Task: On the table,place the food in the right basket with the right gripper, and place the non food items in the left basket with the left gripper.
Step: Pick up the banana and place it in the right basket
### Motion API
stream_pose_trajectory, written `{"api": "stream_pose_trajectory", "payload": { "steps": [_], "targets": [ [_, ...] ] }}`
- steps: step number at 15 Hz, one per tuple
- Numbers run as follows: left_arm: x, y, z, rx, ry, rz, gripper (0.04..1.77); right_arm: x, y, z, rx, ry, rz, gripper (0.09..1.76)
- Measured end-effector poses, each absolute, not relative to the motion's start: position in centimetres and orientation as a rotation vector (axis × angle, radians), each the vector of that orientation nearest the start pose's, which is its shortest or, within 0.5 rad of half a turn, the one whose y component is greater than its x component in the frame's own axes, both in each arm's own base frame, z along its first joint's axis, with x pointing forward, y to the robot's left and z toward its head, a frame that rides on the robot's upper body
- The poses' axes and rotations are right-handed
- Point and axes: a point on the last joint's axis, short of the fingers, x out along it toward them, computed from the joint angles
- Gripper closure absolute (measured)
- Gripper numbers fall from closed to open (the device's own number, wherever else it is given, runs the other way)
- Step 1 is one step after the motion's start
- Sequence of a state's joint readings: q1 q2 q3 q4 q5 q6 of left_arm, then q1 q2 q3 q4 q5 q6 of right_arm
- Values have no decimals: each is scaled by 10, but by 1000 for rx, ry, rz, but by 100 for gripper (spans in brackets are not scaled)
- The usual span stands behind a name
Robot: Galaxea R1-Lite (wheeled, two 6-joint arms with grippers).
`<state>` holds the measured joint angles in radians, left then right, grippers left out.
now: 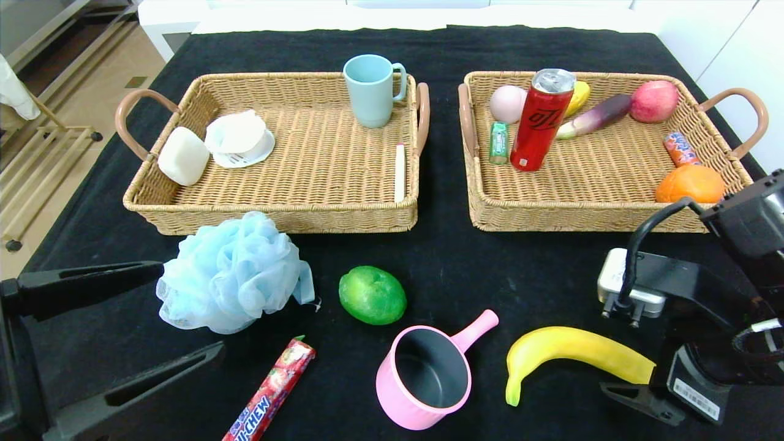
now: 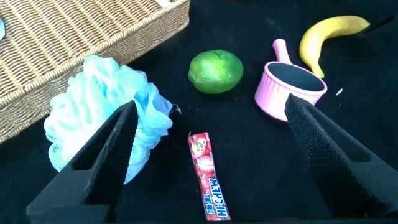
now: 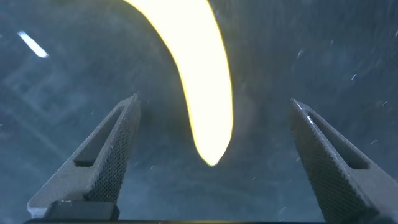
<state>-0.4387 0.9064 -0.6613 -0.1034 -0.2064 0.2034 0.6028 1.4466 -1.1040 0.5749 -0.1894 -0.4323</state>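
Observation:
The right gripper should lower about 3 cm and move about 3 cm toward the banana's middle before it closes on the banana. The fingers stop short, with black cloth beside the banana's end, so they would miss if they closed now.
On the black table lie a yellow banana, a green fruit, a red Hi-Chew candy bar, a pink pot and a light blue bath pouf. My right gripper is open above the banana's right end; in the right wrist view the banana's tip lies beneath the gap between the spread fingers of the gripper, untouched. My left gripper is open and empty at the front left; the left wrist view shows the pouf, candy, green fruit and pot ahead.
The left basket holds a blue cup, a white soap block, a white lid and a stick. The right basket holds a red can, several fruits, an orange and small packets. White furniture shows beyond the table's far edge.

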Motion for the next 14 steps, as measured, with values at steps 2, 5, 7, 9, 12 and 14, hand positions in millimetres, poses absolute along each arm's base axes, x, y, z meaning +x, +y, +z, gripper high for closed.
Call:
{"api": "stream_pose_trajectory", "payload": {
  "steps": [2,5,7,9,12,14],
  "targets": [
    [92,-48,253,213,74,-656,9,184,125,227,-778,772,565,15],
    [91,-48,254,213,72,-655,9,192,133,221,-802,777,547,15],
    [91,-48,254,213,70,-655,9,196,137,217,-817,770,526,15],
    [91,-48,254,214,70,-655,9,199,140,214,-824,779,530,15],
    [91,-48,253,219,72,-657,9,202,144,210,-830,792,540,15],
    [91,-48,253,219,71,-658,9,203,146,206,-836,804,547,15]
  ]
}}
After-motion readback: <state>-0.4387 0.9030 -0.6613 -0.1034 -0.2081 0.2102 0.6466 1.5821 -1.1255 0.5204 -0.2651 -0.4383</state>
